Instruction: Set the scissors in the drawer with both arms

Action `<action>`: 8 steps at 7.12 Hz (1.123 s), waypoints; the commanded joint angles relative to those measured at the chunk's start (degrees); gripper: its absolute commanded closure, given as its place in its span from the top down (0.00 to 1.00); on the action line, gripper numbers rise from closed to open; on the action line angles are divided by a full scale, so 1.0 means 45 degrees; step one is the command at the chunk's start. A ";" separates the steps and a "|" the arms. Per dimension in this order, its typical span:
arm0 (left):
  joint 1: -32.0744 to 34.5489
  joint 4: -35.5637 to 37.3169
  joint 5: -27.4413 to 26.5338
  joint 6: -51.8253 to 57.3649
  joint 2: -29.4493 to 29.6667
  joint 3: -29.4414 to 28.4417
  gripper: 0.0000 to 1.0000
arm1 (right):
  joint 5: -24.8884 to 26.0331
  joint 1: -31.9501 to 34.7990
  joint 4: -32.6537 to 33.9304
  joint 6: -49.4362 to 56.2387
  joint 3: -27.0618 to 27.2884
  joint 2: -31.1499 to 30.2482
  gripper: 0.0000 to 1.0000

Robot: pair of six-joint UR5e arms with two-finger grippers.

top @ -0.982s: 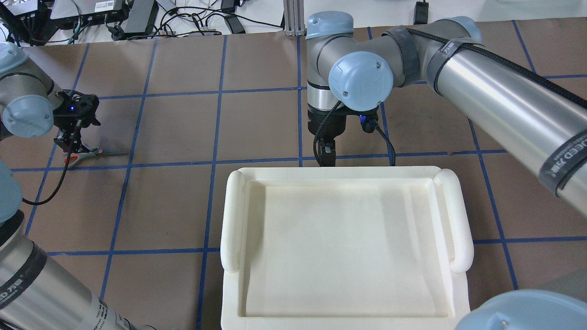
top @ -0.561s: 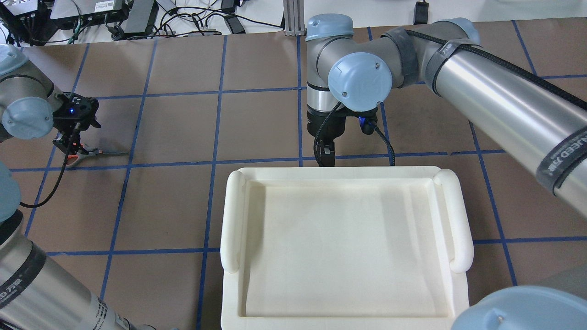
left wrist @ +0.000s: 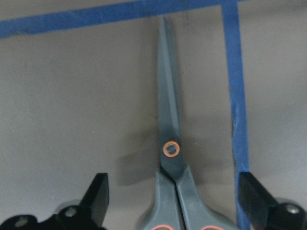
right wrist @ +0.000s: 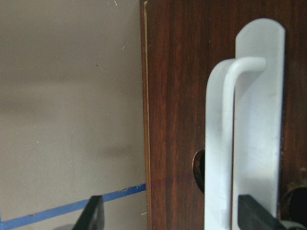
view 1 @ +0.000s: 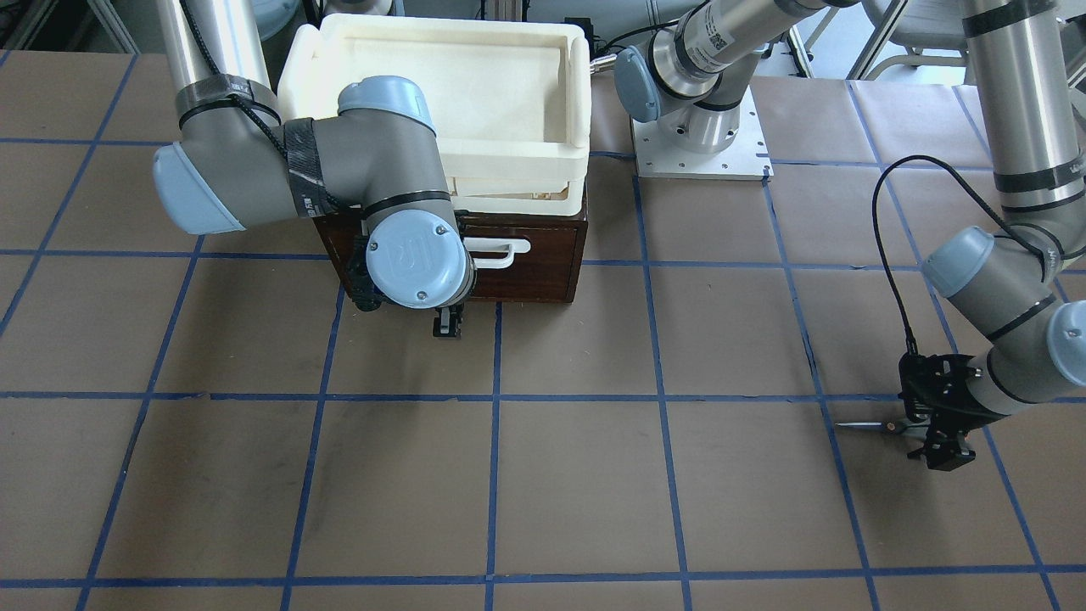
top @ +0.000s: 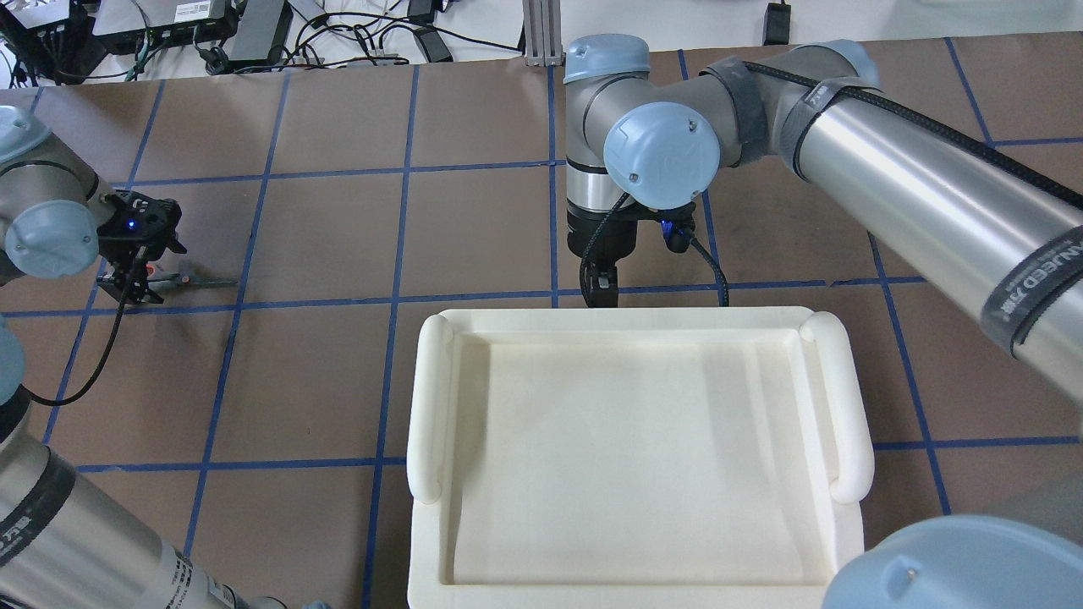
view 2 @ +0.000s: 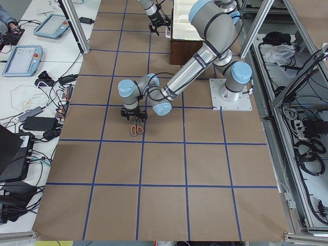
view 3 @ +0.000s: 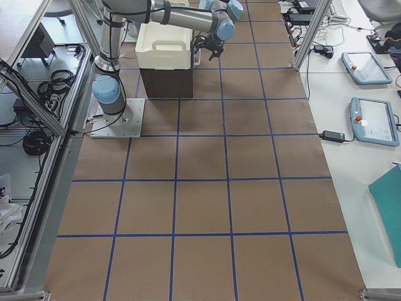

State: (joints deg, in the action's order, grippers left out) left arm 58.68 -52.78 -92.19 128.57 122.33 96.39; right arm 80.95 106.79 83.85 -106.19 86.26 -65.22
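Note:
My left gripper will next grab the scissors by their handle parts just behind the pivot (view 1: 909, 428), to put them in the drawer (view 1: 534, 263).
The scissors (left wrist: 170, 158) lie flat on the brown table at its left end, blades (top: 203, 282) pointing toward the middle. My left gripper (left wrist: 173, 184) is open, its fingers (left wrist: 98, 196) on either side of the handle end, low over the table; it also shows in the overhead view (top: 140, 286) and the front view (view 1: 940, 441). The dark brown drawer (view 1: 534, 263) is shut. My right gripper (right wrist: 172, 203) is open in front of its white bar handle (right wrist: 240, 143), which stands between the fingers; the gripper also shows in the front view (view 1: 447, 327).
A cream-white foam tray (top: 431, 406) sits on top of the drawer cabinet. The right arm's elbow (view 1: 254, 178) hangs beside the cabinet. Blue tape lines grid the table. Cables and power bricks (top: 254, 25) lie past the far edge.
My left gripper has come down over the scissors' handles, which are now mostly covered in the overhead view. The right gripper has barely shifted at the drawer front.

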 commanded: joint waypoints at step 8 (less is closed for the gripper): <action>-0.0131 0.0029 0.0058 -0.0036 0.0121 0.0123 0.83 | 0.0000 0.0000 0.0174 0.0141 0.0031 0.0333 1.00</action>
State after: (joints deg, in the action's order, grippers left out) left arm 58.02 -52.72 -91.95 128.38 122.88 96.94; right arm 80.95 106.79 84.29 -105.65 86.40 -63.75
